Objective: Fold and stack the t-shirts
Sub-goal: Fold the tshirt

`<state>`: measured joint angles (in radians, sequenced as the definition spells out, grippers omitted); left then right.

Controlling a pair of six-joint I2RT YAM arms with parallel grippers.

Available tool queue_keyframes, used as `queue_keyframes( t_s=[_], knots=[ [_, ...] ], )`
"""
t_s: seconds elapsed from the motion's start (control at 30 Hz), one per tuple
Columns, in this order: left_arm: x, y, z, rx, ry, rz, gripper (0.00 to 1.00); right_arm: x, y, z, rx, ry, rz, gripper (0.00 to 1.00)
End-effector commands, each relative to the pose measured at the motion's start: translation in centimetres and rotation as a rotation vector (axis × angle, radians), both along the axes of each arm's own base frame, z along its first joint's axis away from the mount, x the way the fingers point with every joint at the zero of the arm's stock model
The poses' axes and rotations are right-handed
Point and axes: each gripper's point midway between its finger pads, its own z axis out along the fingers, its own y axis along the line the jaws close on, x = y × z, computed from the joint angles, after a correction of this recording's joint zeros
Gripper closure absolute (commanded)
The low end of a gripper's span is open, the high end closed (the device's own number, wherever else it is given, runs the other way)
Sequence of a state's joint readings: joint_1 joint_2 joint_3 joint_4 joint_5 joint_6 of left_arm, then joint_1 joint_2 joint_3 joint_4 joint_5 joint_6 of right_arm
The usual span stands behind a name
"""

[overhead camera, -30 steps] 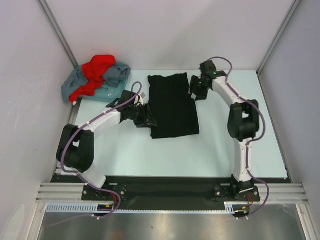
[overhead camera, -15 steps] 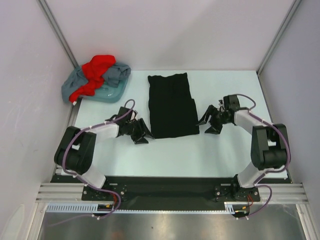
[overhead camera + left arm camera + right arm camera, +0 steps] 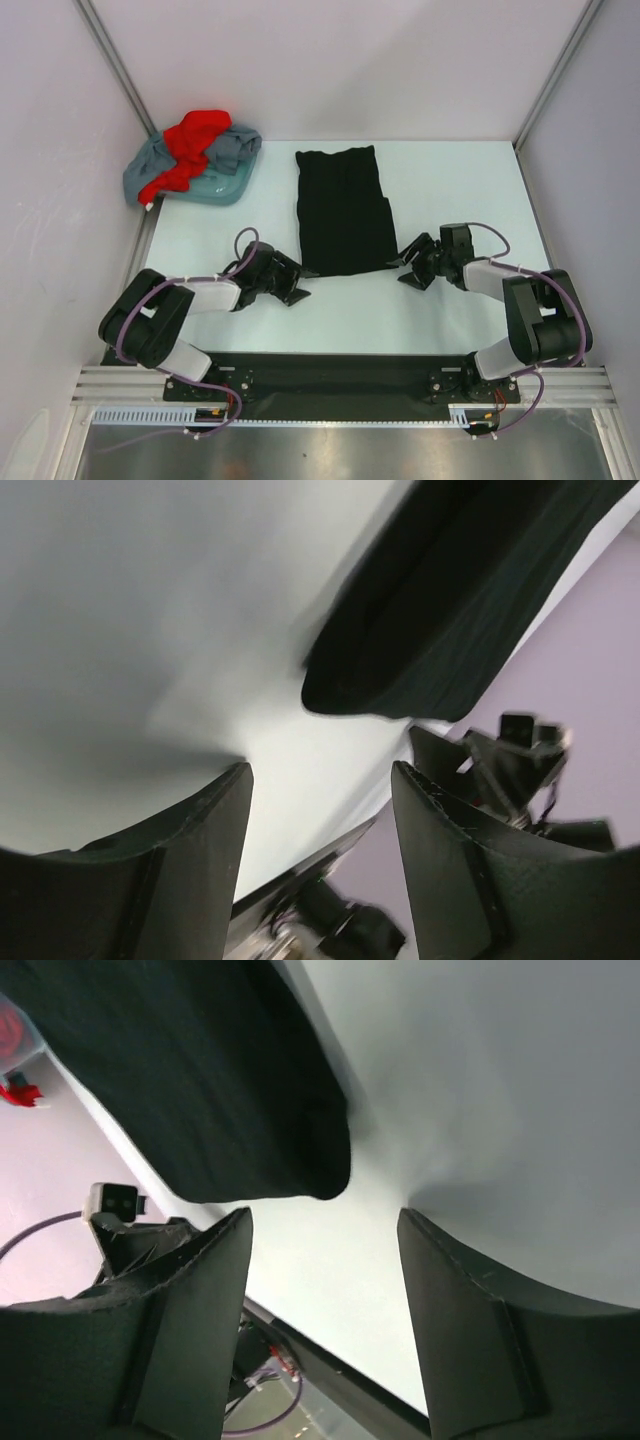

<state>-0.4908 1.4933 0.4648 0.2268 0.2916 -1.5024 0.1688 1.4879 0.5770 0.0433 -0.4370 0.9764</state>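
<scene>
The left gripper grabs the black t-shirt's near corner next, to fold the t-shirt over. My right gripper takes the t-shirt's other corner.
A black t-shirt (image 3: 342,210) lies flat in a long folded strip at the table's middle. Its near corners show in the left wrist view (image 3: 440,630) and the right wrist view (image 3: 200,1080). My left gripper (image 3: 296,284) rests low by the strip's near left corner, open, nothing between its fingers (image 3: 190,870). My right gripper (image 3: 410,266) sits by the near right corner, open and empty too. A red t-shirt (image 3: 193,140) lies crumpled on a grey-blue t-shirt (image 3: 222,165) at the far left corner.
White walls with metal posts (image 3: 115,60) close in the table (image 3: 450,180) on three sides. The arms' black base rail (image 3: 330,375) runs along the near edge.
Both arms have drawn back from the black shirt's far and middle parts toward its near corners, dropping low to the table. The shirt now lies flat and free of both grippers.
</scene>
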Motion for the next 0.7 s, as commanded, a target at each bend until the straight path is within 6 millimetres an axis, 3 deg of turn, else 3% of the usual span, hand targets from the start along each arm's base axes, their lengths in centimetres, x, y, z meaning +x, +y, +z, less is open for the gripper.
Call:
queue_keyframes(
  t_s=[0.0,0.17,0.4,0.57,0.67],
  knots=[
    [2.5,0.7,0.9,-0.042,-0.019,0.198,0.36,3.0,0.2,2.1,0.025,-0.126,-0.085,0.36],
    [2.8,1.6,-0.2,-0.046,0.035,0.313,0.39,3.1,-0.6,0.8,-0.012,-0.108,-0.135,0.36],
    [3.7,1.3,-0.9,-0.069,0.057,0.352,0.46,2.9,-0.3,-0.5,-0.021,-0.067,-0.152,0.35],
    [3.6,1.4,-1.7,-0.075,0.071,0.365,0.51,2.9,0.0,-1.1,-0.02,-0.055,-0.159,0.39],
    [3.6,1.3,-2.0,-0.076,0.078,0.359,0.55,3.0,-0.1,-1.5,-0.028,-0.052,-0.161,0.46]
  ],
)
